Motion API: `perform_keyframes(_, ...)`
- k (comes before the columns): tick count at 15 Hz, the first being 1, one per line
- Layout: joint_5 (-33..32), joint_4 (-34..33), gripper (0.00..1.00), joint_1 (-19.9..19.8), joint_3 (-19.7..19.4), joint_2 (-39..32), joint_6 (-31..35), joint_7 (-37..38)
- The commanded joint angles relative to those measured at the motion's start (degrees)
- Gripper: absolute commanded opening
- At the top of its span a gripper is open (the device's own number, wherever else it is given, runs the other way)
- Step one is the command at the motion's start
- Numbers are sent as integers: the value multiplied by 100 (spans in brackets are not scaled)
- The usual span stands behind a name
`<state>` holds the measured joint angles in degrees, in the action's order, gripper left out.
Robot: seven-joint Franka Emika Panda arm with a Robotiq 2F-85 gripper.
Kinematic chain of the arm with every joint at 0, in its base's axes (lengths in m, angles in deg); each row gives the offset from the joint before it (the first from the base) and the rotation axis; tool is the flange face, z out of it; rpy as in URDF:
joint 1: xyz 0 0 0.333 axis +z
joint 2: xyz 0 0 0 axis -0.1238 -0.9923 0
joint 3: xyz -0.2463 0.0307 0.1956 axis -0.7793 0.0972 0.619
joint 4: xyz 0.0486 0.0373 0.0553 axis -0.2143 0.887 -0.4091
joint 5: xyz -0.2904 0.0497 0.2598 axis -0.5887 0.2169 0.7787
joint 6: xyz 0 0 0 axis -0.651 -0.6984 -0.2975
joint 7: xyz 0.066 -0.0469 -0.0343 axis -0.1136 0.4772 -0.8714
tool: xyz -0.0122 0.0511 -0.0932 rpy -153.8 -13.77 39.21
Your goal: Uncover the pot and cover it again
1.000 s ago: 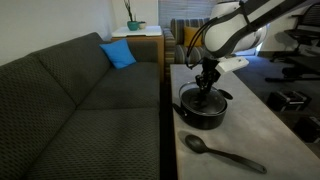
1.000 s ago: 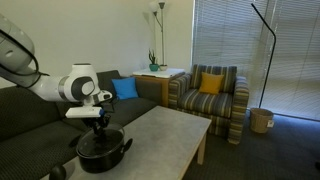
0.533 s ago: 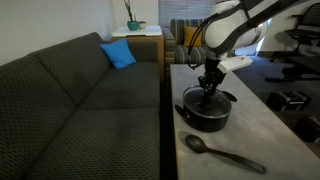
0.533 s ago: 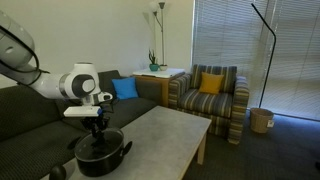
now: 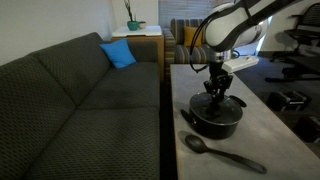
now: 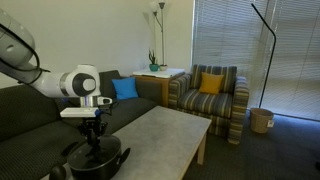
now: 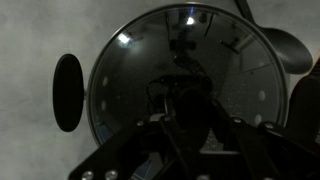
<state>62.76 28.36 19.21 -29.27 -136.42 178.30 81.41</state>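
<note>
My gripper should open now, because the glass lid (image 7: 180, 70) under my fingers lies flush on the pot's rim (image 7: 90, 88) and the lid would stay in place.
The black pot (image 5: 217, 120) stands on the pale table (image 5: 270, 140), under a round glass lid (image 7: 180, 70) with a dark knob (image 7: 190, 118). My gripper (image 5: 217, 92) comes straight down onto the pot's middle and is shut on the lid knob. In the wrist view the knob sits between my dark fingers (image 7: 130, 155), and one pot handle (image 7: 285, 50) shows at the left. The other exterior view shows the gripper (image 6: 95, 135) above the pot (image 6: 92, 162). Whether the lid is off the rim I cannot tell.
A long black spoon (image 5: 225, 155) lies on the table just in front of the pot; its bowl (image 7: 68, 92) shows in the wrist view. A dark sofa (image 5: 80, 100) runs along one side of the table. A striped armchair (image 6: 210, 95) stands beyond its far end.
The gripper, still shut on the knob, has moved along the table toward the spoon. The pot and lid have shifted with it.
</note>
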Motion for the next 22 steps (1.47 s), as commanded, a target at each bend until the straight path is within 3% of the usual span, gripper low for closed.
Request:
perform_keyframes(1, 59, -49, 13, 43, -57, 0, -376, 52)
perform_keyframes(2, 60, -43, 25, 55, -58, 1, -380, 79)
perform_keyframes(3, 60, -47, 54, 65, -62, 1, -374, 112)
perform_keyframes(4, 68, -54, 64, 70, -60, 1, -360, 156)
perform_keyframes(9, -2, 232, 98, 155, -29, 227, -181, 497)
perform_keyframes(16, -130, 1071, 100, 453, -98, 923, 322, 1122)
perform_keyframes(22, -273, 2416, 100, 653, -172, 1855, 1040, 1552)
